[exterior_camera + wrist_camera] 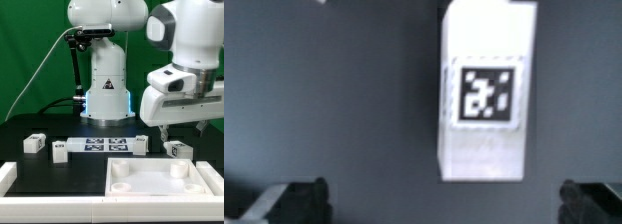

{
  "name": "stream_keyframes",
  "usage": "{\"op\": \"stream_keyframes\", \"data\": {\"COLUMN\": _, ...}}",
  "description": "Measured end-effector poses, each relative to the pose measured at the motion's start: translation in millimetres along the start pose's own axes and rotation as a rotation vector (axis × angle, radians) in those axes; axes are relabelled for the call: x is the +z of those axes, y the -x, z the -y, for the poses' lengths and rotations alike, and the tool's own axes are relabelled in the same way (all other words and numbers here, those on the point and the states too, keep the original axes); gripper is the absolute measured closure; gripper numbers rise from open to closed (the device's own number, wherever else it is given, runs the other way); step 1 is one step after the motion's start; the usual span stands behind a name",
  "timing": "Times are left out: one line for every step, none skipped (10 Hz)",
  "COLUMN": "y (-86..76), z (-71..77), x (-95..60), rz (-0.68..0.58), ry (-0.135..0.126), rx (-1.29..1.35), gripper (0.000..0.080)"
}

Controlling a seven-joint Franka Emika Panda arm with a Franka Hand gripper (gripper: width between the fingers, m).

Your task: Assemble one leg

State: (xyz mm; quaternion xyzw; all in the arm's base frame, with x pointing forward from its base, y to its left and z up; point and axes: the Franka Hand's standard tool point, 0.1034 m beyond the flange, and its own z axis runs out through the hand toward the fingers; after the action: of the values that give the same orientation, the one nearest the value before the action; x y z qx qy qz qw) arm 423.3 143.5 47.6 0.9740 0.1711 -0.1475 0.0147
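I should grab the small white leg [487, 95] next with my gripper, holding it by its plain flat end [484, 168], and then fit the leg into the corner socket of the white panel.
In the wrist view a small white leg [487, 95] with a black-and-white tag on its upper face lies on the dark table. My gripper [445, 205] is open and empty, with its dark fingertips [295, 200] set wide apart, and the leg's near end lies just beyond the gap between them. In the exterior view my gripper [172, 134] hangs a little above this leg [180, 150], at the right. Three more legs lie in the row [35, 143], [60, 150], [141, 144].
The large white square panel [200, 188] with round corner sockets lies in front of the leg. The marker board [100, 146] lies mid-table. A white rail [8, 176] runs along the front left edge. The robot base [107, 95] stands behind.
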Motion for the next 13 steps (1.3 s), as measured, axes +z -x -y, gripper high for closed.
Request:
{"op": "stream_keyframes", "data": {"y": -1.3, "z": 1.3, "x": 2.3, "rz": 0.072, "ry": 0.000, "rx": 0.007, "gripper": 0.0150}}
{"op": "stream_keyframes", "data": {"y": -1.3, "z": 2.7, "x": 4.8, "rz": 0.167, "ry": 0.001, "rx": 0.010, "gripper": 0.0150}}
{"op": "stream_keyframes", "data": {"y": -4.8, "z": 2.9, "x": 7.3, "rz": 0.224, "ry": -0.002, "rx": 0.009, "gripper": 0.0150}}
{"op": "stream_keyframes", "data": {"y": -1.6, "z": 3.1, "x": 11.3, "rz": 0.348, "ry": -0.004, "rx": 0.007, "gripper": 0.0150}}
{"op": "stream_keyframes", "data": {"y": -2.1, "z": 3.5, "x": 14.7, "rz": 0.422, "ry": -0.007, "rx": 0.006, "gripper": 0.0150}}
{"op": "stream_keyframes", "data": {"y": -0.5, "z": 3.8, "x": 19.2, "rz": 0.492, "ry": -0.010, "rx": 0.005, "gripper": 0.0150}}
{"op": "stream_keyframes", "data": {"y": 5.4, "z": 5.5, "x": 23.8, "rz": 0.612, "ry": -0.012, "rx": -0.001, "gripper": 0.0150}}
{"op": "stream_keyframes", "data": {"y": -1.4, "z": 7.6, "x": 30.2, "rz": 0.651, "ry": -0.017, "rx": -0.005, "gripper": 0.0150}}
{"op": "stream_keyframes", "data": {"y": -5.4, "z": 9.0, "x": 32.6, "rz": 0.631, "ry": -0.016, "rx": -0.005, "gripper": 0.0150}}
{"op": "stream_keyframes", "data": {"y": -5.3, "z": 9.9, "x": 34.4, "rz": 0.630, "ry": -0.016, "rx": -0.006, "gripper": 0.0150}}
{"op": "stream_keyframes", "data": {"y": -5.9, "z": 10.2, "x": 37.2, "rz": 0.628, "ry": -0.017, "rx": -0.006, "gripper": 0.0150}}
{"op": "stream_keyframes", "data": {"y": -8.7, "z": 9.8, "x": 39.0, "rz": 0.613, "ry": -0.018, "rx": -0.005, "gripper": 0.0150}}
{"op": "stream_keyframes", "data": {"y": -10.4, "z": 10.1, "x": 39.9, "rz": 0.598, "ry": -0.017, "rx": -0.004, "gripper": 0.0150}}
